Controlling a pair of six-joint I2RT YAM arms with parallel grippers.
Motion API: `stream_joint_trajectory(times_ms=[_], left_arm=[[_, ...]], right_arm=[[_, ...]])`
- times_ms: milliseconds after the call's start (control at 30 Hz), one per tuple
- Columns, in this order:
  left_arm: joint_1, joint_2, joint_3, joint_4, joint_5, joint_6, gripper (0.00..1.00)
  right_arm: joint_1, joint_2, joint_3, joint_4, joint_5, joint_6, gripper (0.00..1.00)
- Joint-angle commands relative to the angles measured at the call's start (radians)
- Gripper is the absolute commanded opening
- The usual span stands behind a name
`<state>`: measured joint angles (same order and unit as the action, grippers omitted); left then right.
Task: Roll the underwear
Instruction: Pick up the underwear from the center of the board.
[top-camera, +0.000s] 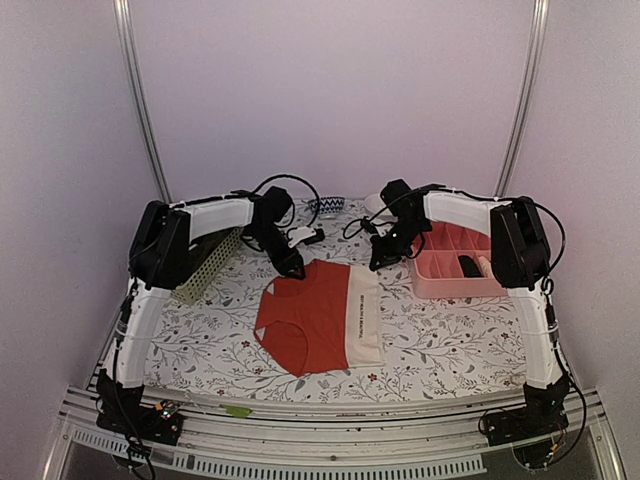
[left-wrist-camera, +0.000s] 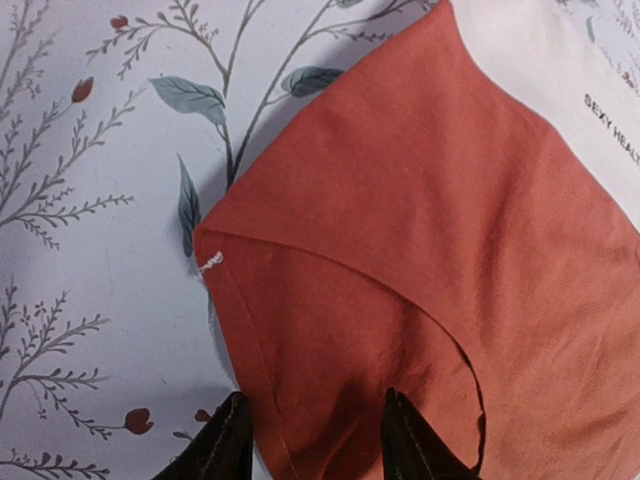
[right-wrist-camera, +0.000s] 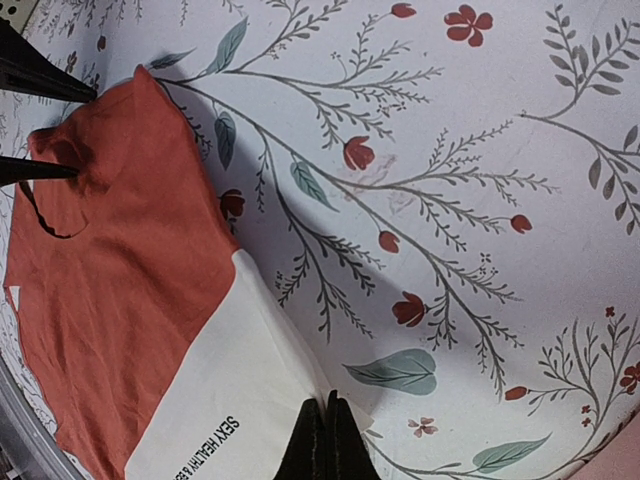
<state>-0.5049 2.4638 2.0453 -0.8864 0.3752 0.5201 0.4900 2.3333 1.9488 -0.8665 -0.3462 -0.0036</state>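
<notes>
The left gripper's fingers reach down on both sides of the seamed edge, one finger against the floral cloth, so the left gripper should close on the underwear.
The red-orange underwear lies flat on the floral cloth, its cream-white waistband to the right. My left gripper rests at its far left corner. In the left wrist view the left gripper is open, its black fingers straddling the edge of the red fabric, which lies flat beneath them. My right gripper is shut, pinching the far corner of the cream waistband. In the top view the right gripper is at the garment's far right corner. The left fingertips also show in the right wrist view.
A pink divided tray stands at the right, with a black bundle in one compartment. A pale green perforated basket leans at the left, under the left arm. A small patterned item lies at the back edge.
</notes>
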Motion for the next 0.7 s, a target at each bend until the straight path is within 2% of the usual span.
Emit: stream_joint_trajectory(times_ms=[0, 133, 233, 567, 667], left_arm=[[-0.042, 0.049, -0.087, -0.047, -0.141, 0.014, 0.42], [-0.057, 0.053, -0.137, -0.035, -0.191, 0.026, 0.41], [-0.057, 0.054, -0.163, -0.049, -0.163, 0.034, 0.36], [-0.057, 0.045, -0.16, -0.077, -0.115, 0.071, 0.0], [-0.056, 0.021, -0.153, -0.062, -0.106, 0.077, 0.0]], right_arm=[[-0.001, -0.029, -0.007, 0.01, 0.006, -0.002, 0.0], [-0.001, -0.029, -0.007, 0.008, 0.008, 0.029, 0.0], [-0.001, -0.029, -0.007, 0.007, 0.009, 0.029, 0.0], [-0.001, -0.026, -0.009, 0.012, 0.0, 0.039, 0.0], [-0.001, -0.028, -0.008, 0.01, 0.0, 0.04, 0.0]])
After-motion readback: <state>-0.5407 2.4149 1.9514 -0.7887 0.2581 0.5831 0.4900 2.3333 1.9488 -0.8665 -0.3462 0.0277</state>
